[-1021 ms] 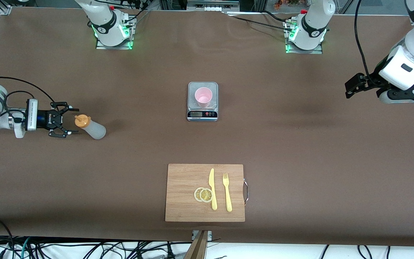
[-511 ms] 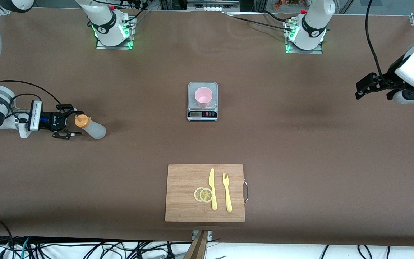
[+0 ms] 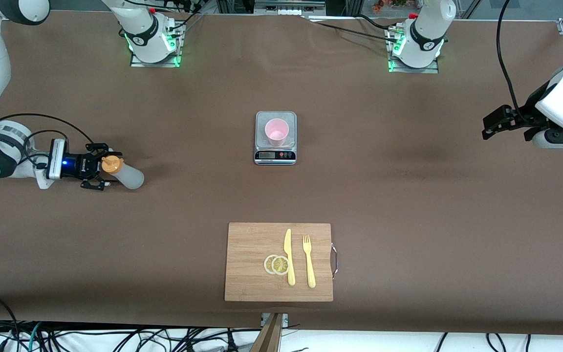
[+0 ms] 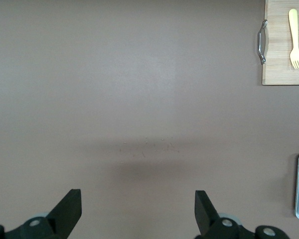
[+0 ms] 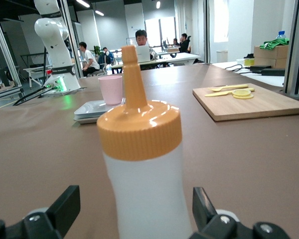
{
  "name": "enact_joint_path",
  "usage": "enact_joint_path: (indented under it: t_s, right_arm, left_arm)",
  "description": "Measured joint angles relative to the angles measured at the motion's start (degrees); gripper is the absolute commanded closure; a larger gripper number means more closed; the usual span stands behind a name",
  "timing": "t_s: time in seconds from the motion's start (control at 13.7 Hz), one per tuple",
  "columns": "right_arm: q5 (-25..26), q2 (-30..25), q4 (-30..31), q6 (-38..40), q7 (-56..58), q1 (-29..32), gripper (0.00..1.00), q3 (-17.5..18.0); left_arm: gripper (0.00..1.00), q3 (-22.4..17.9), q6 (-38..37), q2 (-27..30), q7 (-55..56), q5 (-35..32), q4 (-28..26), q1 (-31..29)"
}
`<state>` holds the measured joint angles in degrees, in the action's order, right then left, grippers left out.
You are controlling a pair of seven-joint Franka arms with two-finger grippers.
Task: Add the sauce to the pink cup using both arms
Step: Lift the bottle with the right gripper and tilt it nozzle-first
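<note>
The robot's right gripper will next grab the sauce bottle by its whitish body below the cap [image 3: 131,176], to squeeze sauce into the pink cup [image 3: 276,131].
The sauce bottle [image 3: 127,177], whitish with an orange cap, stands upright on the table at the right arm's end. My right gripper [image 3: 101,167] is level with it and open, a finger on each side of the bottle with a gap to both. In the right wrist view the bottle [image 5: 144,174] fills the space between the fingers [image 5: 65,204] of the right gripper [image 5: 134,209]. The pink cup [image 3: 276,131] stands on a grey scale [image 3: 275,155] at the table's middle. My left gripper [image 3: 489,124] hangs open over bare table at the left arm's end and holds nothing; in its own wrist view the left gripper [image 4: 138,209] has only the table between its fingers.
A wooden cutting board [image 3: 252,264] lies nearer to the front camera than the scale, with a yellow knife [image 3: 289,256], a fork [image 3: 309,261] and two lemon slices [image 3: 276,264] on it. The arm bases stand along the table's edge farthest from the camera.
My right gripper has slid toward the bottle until its open fingers flank it. The left arm has drawn back a little toward its end of the table.
</note>
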<state>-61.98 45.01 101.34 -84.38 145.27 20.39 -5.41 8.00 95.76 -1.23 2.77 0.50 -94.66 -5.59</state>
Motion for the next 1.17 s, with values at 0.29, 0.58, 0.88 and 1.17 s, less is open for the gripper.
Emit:
enact_joint_path:
  t_s: [0.29,0.58,0.88,1.17]
  right_arm:
    - [-0.85,1.27,-0.11,0.04,0.19,-0.05,0.02,2.08]
    - [-0.9,1.66,-1.2,0.04,0.32,-0.25,0.78,3.67]
    - [-0.69,1.69,-3.05,0.06,0.31,-1.33,1.0,3.86]
    - [1.05,1.69,-6.6,-0.03,0.31,-2.79,1.0,3.86]
  left_arm:
    - [0.0,0.0,0.0,-0.36,0.0,0.0,0.35,0.0]
    - [0.0,0.0,0.0,-0.46,0.0,0.0,0.52,0.0]
    - [0.0,0.0,0.0,-0.56,0.0,0.0,0.55,0.0]
    - [0.0,0.0,0.0,-0.61,0.0,0.0,0.57,0.0]
